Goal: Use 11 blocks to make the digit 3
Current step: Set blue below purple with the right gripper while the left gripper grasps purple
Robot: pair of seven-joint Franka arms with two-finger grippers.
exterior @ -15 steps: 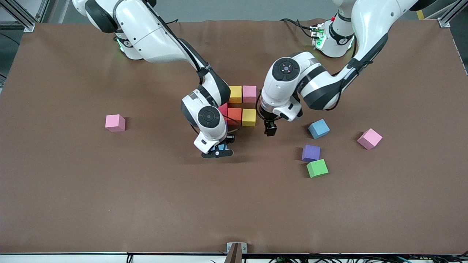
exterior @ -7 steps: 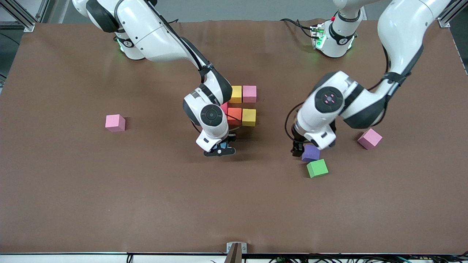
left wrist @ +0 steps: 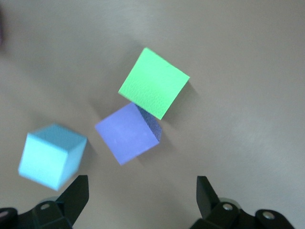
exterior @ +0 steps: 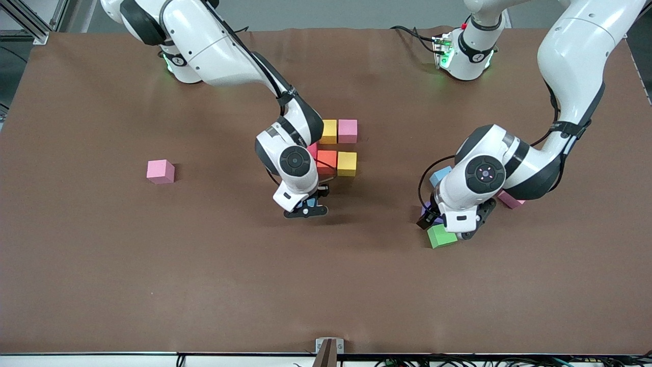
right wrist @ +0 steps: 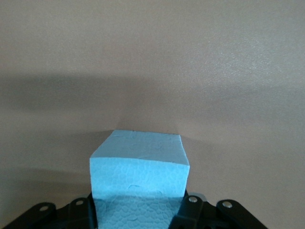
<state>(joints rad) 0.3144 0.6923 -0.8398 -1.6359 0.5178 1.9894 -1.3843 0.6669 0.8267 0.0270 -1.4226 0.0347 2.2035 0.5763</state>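
Observation:
My right gripper holds the blue block down on the tabletop at the letter F's lower end; the block would stand, so I should release it.
The partly built letter F shows a yellow block (exterior: 328, 131), a pink block (exterior: 348, 130), an orange block (exterior: 327, 161), a second yellow block (exterior: 347, 163) and a red block (exterior: 311, 151) half hidden by the right arm. My right gripper (exterior: 307, 208) (right wrist: 137, 210) is shut on a blue block (right wrist: 138, 167), low over the table just in front of these. My left gripper (exterior: 447, 224) (left wrist: 142, 195) hangs open over the purple block (left wrist: 127, 132) and green block (exterior: 439, 237) (left wrist: 153, 89), gripping nothing.
A light blue block (exterior: 439, 176) (left wrist: 51, 155) lies beside the purple one. One pink block (exterior: 509, 200) peeks out under the left arm. Another pink block (exterior: 160, 171) sits alone toward the right arm's end of the table.
The left arm swung away from the built blocks toward its own end and now hangs over the purple and green blocks. The right gripper has hardly moved.

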